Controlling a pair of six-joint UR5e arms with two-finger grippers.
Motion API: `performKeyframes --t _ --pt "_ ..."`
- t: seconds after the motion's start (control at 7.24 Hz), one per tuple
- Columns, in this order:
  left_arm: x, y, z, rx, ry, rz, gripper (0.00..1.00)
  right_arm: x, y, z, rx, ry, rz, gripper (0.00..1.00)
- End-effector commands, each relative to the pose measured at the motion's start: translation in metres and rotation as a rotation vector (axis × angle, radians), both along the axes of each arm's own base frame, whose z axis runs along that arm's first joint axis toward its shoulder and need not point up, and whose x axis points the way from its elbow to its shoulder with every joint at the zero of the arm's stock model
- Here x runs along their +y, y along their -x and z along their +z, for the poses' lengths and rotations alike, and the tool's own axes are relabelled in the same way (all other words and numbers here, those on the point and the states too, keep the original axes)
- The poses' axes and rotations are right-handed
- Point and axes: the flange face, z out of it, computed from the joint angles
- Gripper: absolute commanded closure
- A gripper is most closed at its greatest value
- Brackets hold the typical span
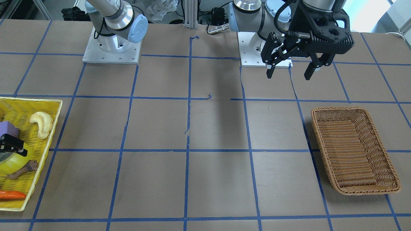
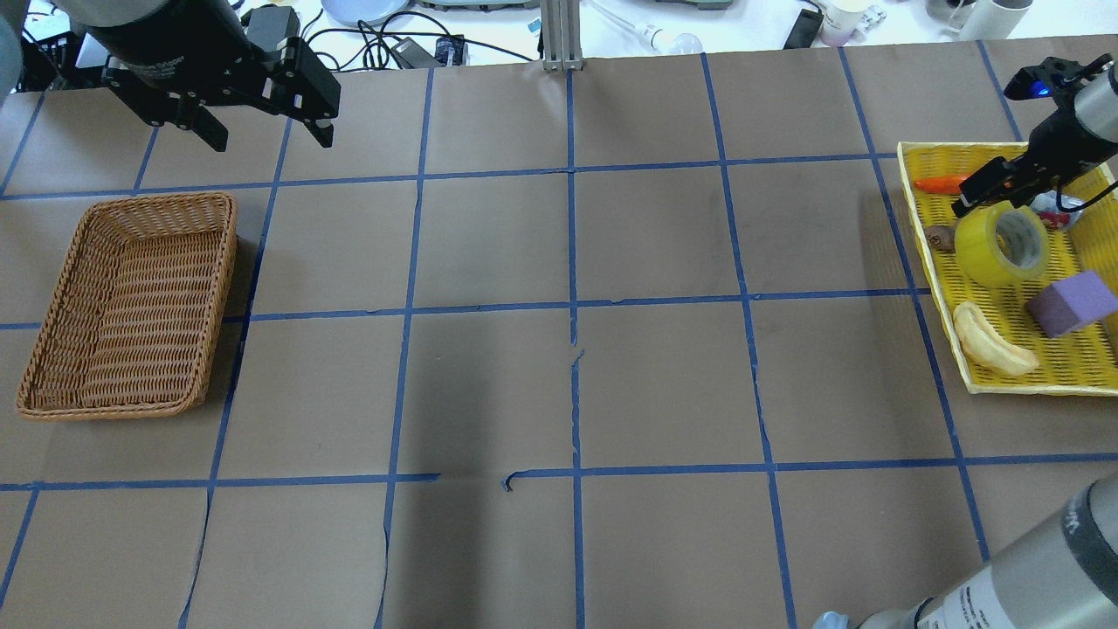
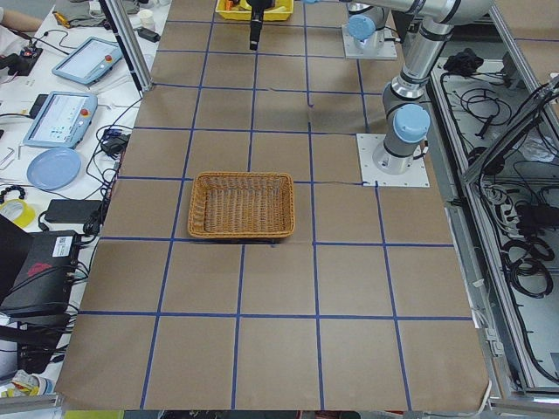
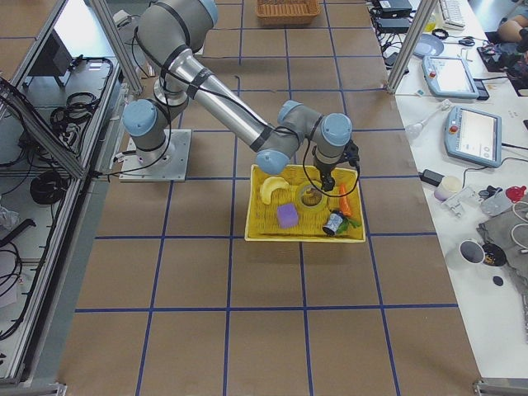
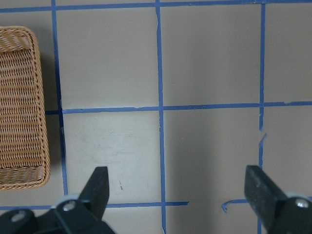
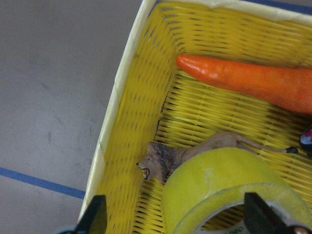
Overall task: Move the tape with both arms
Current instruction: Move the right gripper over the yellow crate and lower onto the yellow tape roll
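The right gripper grabs the yellow tape by the side of its ring, pale core included next, to transfer the tape.
The yellow tape with its pale core lies in the yellow tray at the table's right end. It also shows in the front view and the right wrist view. My right gripper is open and low over the roll, with one finger outside the roll and the other over its rim. From overhead the right gripper hangs at the roll's far edge. My left gripper is open and empty above the table, beyond the wicker basket.
The tray also holds an orange carrot, a brown lion toy touching the tape, a purple block and a pale banana-like toy. The wicker basket is empty. Blue tape lines grid the brown table.
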Motion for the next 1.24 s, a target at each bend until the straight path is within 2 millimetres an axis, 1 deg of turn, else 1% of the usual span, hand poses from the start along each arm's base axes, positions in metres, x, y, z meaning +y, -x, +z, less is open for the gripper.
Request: performKeyframes --t 0.0,0.14,0.28,0.41,0.55,0.69,0.83,0.97,1.11 --pt "0.0 0.0 -0.001 0.0 -0.002 -0.001 0.0 0.009 0.004 -0.017 -0.014 -0.021 0.03 0.0" --pt "0.0 0.0 -0.001 -0.001 -0.002 -0.001 0.0 0.017 0.011 -0.024 -0.024 -0.034 0.016 0.0" --pt "0.0 0.0 -0.004 0.0 -0.005 -0.001 0.0 0.018 0.012 -0.024 -0.024 -0.035 0.012 0.0" --pt "0.002 0.0 -0.004 0.0 -0.006 -0.001 0.0 0.018 0.012 -0.025 -0.022 -0.032 0.015 0.05" --pt "0.002 0.0 -0.005 0.0 -0.006 -0.002 0.0 0.02 0.012 -0.027 -0.021 -0.032 0.016 0.13" --pt "0.003 0.0 -0.006 0.0 -0.008 -0.001 0.0 0.019 0.012 -0.028 -0.015 -0.02 0.046 0.37" --pt "0.005 0.0 -0.006 0.0 -0.005 -0.001 0.0 0.022 0.011 -0.033 -0.009 -0.027 0.077 0.75" --pt "0.005 0.0 -0.007 -0.002 -0.006 -0.002 0.0 0.022 0.012 -0.033 -0.007 -0.026 0.081 0.95" --pt "0.005 0.0 -0.007 -0.002 -0.006 -0.002 0.0 0.022 0.012 -0.032 -0.004 -0.025 0.079 1.0"
